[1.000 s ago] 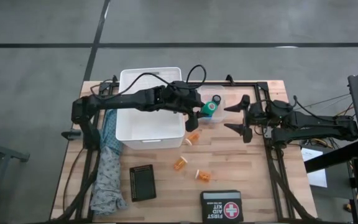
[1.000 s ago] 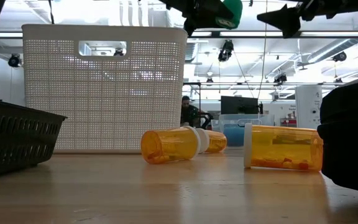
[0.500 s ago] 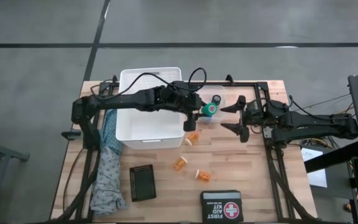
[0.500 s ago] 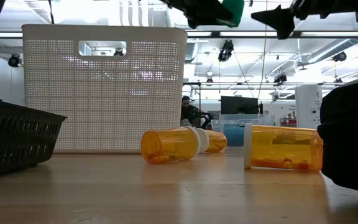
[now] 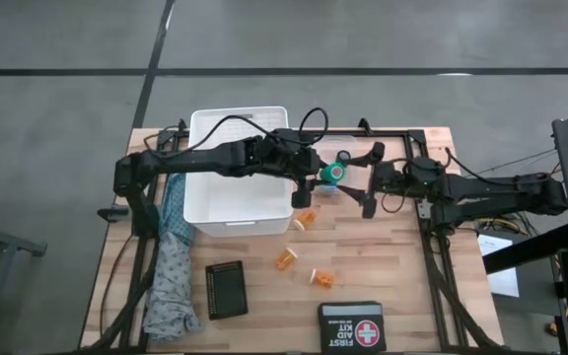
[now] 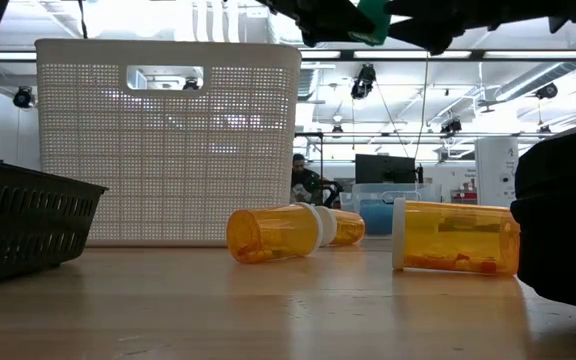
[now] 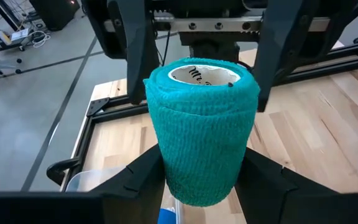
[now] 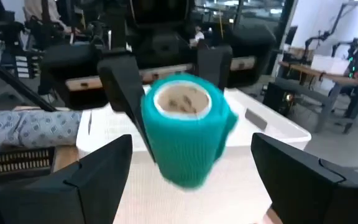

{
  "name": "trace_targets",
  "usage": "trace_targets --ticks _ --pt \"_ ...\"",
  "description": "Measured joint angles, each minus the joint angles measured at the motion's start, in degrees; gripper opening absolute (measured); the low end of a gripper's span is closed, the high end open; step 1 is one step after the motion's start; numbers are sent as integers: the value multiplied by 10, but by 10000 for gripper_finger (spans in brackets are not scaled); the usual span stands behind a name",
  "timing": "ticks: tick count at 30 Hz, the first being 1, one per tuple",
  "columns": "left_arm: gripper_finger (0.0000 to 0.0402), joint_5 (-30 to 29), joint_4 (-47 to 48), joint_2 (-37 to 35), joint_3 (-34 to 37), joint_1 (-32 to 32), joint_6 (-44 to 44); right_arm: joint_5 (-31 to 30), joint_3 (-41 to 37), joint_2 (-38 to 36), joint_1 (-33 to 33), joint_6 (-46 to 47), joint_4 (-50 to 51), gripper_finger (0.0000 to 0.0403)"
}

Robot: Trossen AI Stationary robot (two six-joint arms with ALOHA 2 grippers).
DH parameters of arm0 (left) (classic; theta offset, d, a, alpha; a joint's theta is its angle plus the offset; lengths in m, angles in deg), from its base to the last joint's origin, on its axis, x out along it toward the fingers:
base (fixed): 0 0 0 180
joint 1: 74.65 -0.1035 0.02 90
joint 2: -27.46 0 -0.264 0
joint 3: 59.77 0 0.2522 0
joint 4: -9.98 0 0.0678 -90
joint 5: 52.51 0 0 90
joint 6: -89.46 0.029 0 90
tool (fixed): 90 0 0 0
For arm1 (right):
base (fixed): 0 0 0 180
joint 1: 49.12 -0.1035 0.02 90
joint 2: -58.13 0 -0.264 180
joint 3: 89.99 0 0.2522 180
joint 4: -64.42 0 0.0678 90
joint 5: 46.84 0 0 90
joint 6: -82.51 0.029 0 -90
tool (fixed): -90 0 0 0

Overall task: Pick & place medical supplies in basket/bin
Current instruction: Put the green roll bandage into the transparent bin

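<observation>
Next, my right gripper grabs the teal bandage roll by the roll's curved side [image 5: 333, 174] to put it in the clear tub.
A teal bandage roll [image 5: 334, 174] hangs in the air just right of the white basket [image 5: 238, 116], with my left gripper [image 5: 316, 180] shut on it. In the left wrist view the roll [image 7: 201, 130] fills the middle, its open core facing up. My right gripper [image 5: 369, 179] stands open and level a short way to the roll's right, its fingers apart from the roll [image 8: 185, 130]. Three orange pill bottles [image 5: 307, 215] [image 5: 286, 259] [image 5: 321, 279] lie on their sides on the table. A blue-grey patterned cloth [image 5: 173, 266] lies along the left edge. My left gripper pinches the roll's curved side wall [image 7: 166, 168] between its two fingers [image 7: 138, 180], one on each side, near the roll's lower end. The fingers come from the table's left, slanting a little down, and lie across the roll. The roll is lifted clear.
A small black basket [image 5: 226, 289] and a black first aid case [image 5: 350, 325] lie near the front edge. A clear tub [image 5: 348, 189] sits below the roll, mostly hidden. In the low view the white basket [image 6: 168, 140] stands behind two of the bottles [image 6: 278, 232] [image 6: 455, 235].
My right gripper has moved toward the table's left, up to the held roll, and has stayed open. My left gripper has kept its place and rolled its wrist a little, turning the roll with it.
</observation>
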Motion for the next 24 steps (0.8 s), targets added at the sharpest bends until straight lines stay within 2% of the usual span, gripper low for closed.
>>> trace_targets --ticks 24 --pt "171 0 1 0 0 -1 6 0 31 61 0 -24 -57 325"
